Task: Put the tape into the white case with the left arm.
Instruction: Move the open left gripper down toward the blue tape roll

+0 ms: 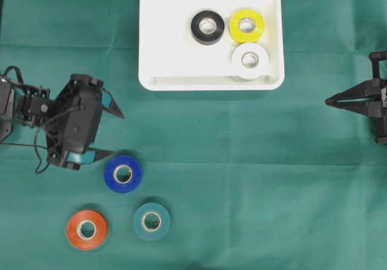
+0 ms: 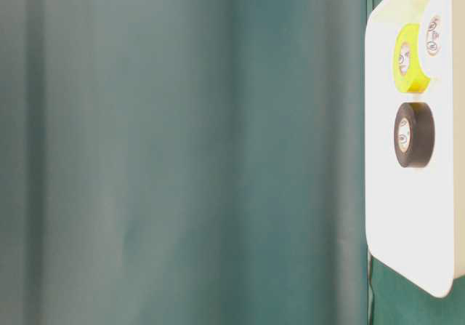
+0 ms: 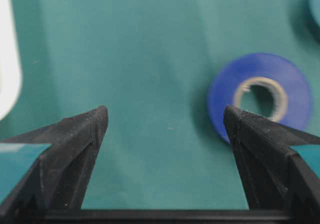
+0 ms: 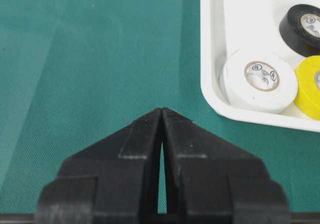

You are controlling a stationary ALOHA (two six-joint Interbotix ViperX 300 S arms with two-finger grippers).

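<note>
The tape needs to go into the white case (image 1: 169,46), so my left gripper needs to grab the blue tape roll's outer rim (image 1: 108,172) next.
The white case (image 1: 169,46) lies at the top middle of the green cloth and holds a black roll (image 1: 208,27), a yellow roll (image 1: 247,25) and a white roll (image 1: 250,60). A blue tape roll (image 1: 123,173) lies flat on the cloth, with an orange roll (image 1: 87,229) and a teal roll (image 1: 151,221) below it. My left gripper (image 1: 117,135) stands wide open just left of and above the blue roll, nothing between its fingers. In the left wrist view the blue roll (image 3: 260,96) sits beside the right fingertip (image 3: 237,121). My right gripper (image 1: 328,101) is shut at the right edge.
The case's left half (image 2: 407,216) is bare. Green cloth covers the whole table. In the right wrist view the case corner (image 4: 212,91) lies up and to the right of the shut right gripper (image 4: 162,109).
</note>
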